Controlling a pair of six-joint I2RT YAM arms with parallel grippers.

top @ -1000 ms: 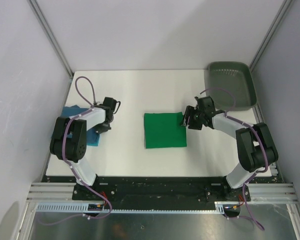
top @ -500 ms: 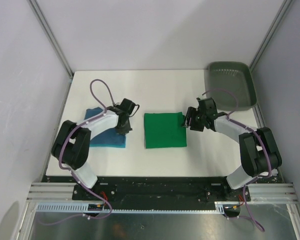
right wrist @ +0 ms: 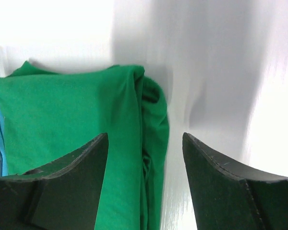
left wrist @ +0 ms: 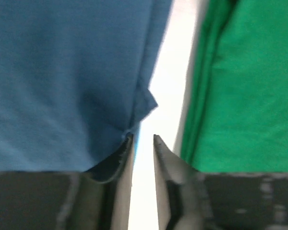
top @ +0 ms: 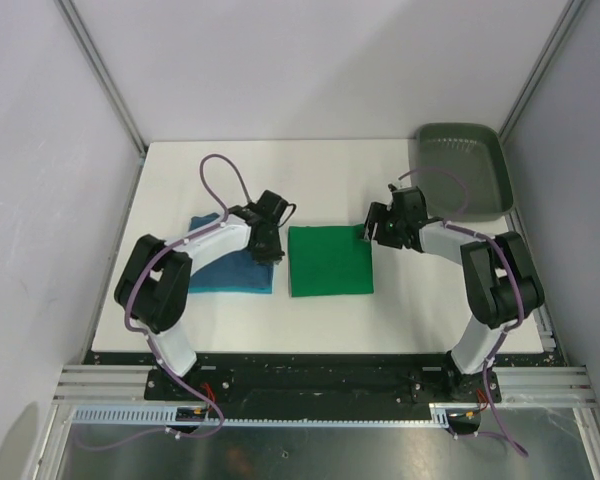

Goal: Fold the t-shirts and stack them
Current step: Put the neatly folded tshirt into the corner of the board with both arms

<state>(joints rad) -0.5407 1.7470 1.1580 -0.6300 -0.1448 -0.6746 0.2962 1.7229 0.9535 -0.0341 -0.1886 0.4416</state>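
I will carry the emerald green t-shirt folded and stack it. My right gripper will grab its bunched outer corner next, fingers on both sides of the folded edge.
The emerald green t-shirt lies folded in a square at mid-table. The teal blue t-shirt lies folded just left of it, a thin strip of table between them. My left gripper sits low at the blue shirt's right edge. In the left wrist view its jaws stand slightly open over bare table, with the blue shirt touching the left fingertip and the green shirt to the right. My right gripper stands open at the green shirt's upper right corner, its jaws straddling the bunched edge.
A dark grey-green tray sits at the back right corner, close behind the right arm. Frame posts and grey walls close in the white table on both sides.
My left gripper slid right, dragging the blue shirt up beside the green one, then parted its jaws and let go. The right gripper shifted slightly toward the back and opened a little wider.
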